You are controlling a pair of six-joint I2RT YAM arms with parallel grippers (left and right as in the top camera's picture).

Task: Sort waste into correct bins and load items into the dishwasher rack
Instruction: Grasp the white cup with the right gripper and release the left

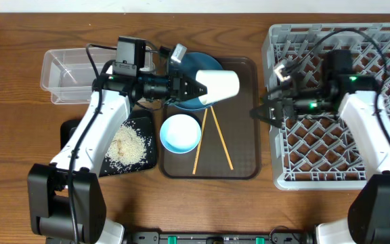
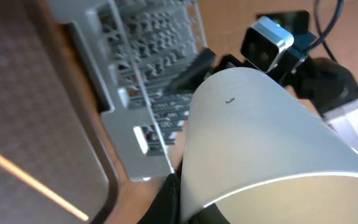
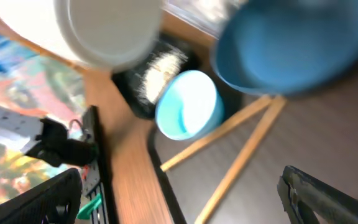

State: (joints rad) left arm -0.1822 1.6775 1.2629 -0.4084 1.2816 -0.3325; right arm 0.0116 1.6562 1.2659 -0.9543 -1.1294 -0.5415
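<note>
Next, my right gripper grabs the white cup around its free closed end [image 1: 232, 85], opposite my left gripper, to load it opening-first into the rack [image 1: 344, 159].
My left gripper [image 1: 198, 87] is shut on a white cup [image 1: 221, 84], held on its side above the dark-blue plate [image 1: 193, 73]; the cup fills the left wrist view [image 2: 260, 137]. The light-blue bowl [image 1: 180, 133] and two chopsticks [image 1: 206, 135] lie on the brown tray [image 1: 244, 163]. Rice [image 1: 128, 144] lies on the black tray [image 1: 70, 129]. My right gripper [image 1: 259, 112] is open and empty between the brown tray and the grey rack [image 1: 344, 159]. The right wrist view shows the cup [image 3: 104, 31], plate [image 3: 291, 43], bowl [image 3: 188, 102] and chopsticks [image 3: 247, 162]. The napkin is out of view, and the second cup shows partly at the rack's right edge.
The clear tub [image 1: 66, 71] stands at the back left, beside the left arm. The rack's corner [image 2: 148, 81] and the right arm's camera [image 2: 266, 43] show beyond the cup in the left wrist view.
</note>
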